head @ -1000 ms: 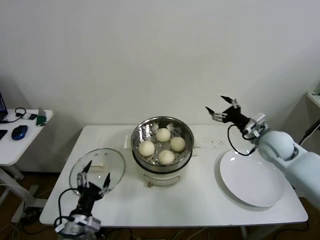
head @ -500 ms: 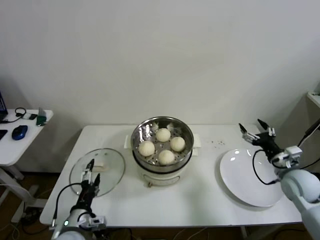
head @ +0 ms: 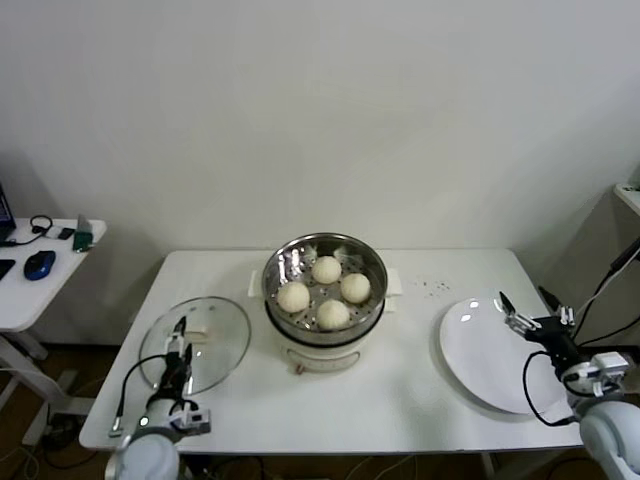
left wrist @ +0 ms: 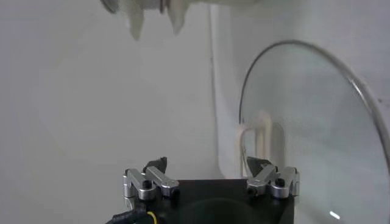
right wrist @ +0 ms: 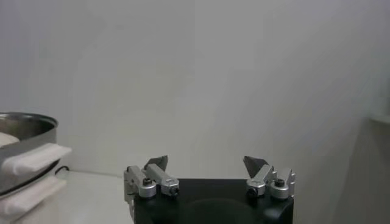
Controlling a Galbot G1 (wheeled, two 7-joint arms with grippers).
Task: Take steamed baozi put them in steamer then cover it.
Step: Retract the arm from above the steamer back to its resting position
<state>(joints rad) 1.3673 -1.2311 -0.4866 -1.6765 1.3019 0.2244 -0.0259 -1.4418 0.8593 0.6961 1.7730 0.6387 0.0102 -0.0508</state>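
Observation:
I should next grab the glass lid by its handle with my left gripper, so that it can cover the steamer full of baozi.
The steamer, a shiny steel pot on a cream-white base, stands uncovered mid-table; its rim also shows in the right wrist view. Several steamed baozi lie on its perforated floor. The round clear glass lid lies flat on the table to the steamer's left, and fills much of the left wrist view. My left gripper is open and empty at the lid's near-left edge. My right gripper is open and empty over the white plate's right side.
A bare white plate sits at the table's right end. A small side table with a mouse and cables stands off to the left. The wall runs close behind the table.
My right arm has come down and back, from high behind the plate to low over its right side. My left gripper has come down and forward at the lid's near edge.

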